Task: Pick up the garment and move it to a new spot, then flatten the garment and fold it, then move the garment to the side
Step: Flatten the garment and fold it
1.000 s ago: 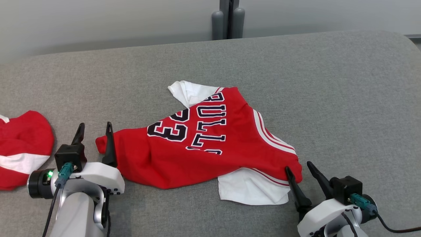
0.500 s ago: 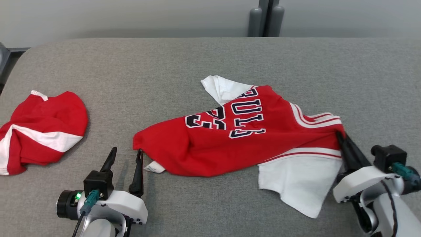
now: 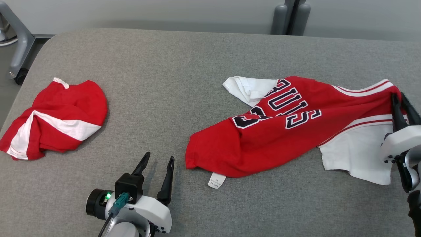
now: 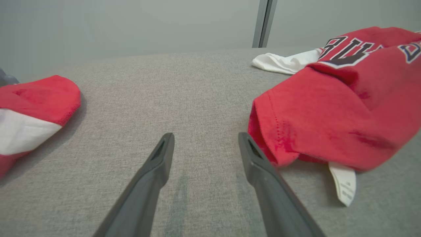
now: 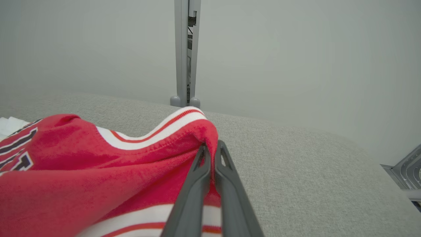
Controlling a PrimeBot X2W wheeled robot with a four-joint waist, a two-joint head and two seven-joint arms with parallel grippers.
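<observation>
I need to grab the jersey with my left gripper next, by its near hem corner [image 3: 191,164], where the stitched edge [image 3: 190,146] sticks up in a fold off the table.
The garment [image 3: 283,131] is a red and white jersey with dark lettering, lying stretched across the grey table's right half. My right gripper [image 3: 398,97] is shut on its striped red edge at the far right; the right wrist view has both fingers pinched on that fold of the garment [image 5: 148,154], with the right gripper [image 5: 212,146] lifting it slightly. My left gripper [image 3: 159,157] hovers open just above the table, just left of the garment's red corner. In the left wrist view the left gripper [image 4: 205,138] holds nothing and the garment [image 4: 329,108] lies to its right, with a white label beneath.
A second red and white garment [image 3: 52,118] lies crumpled at the table's left end. A grey post [image 3: 289,16] stands behind the far edge, and a metal frame leg [image 3: 16,46] stands off the back left corner. Bare grey table [image 3: 164,82] separates the two garments.
My right gripper has shut on the garment's striped edge and pulled it right, stretching it out. The head view has swung, shifting everything. The left gripper stays open.
</observation>
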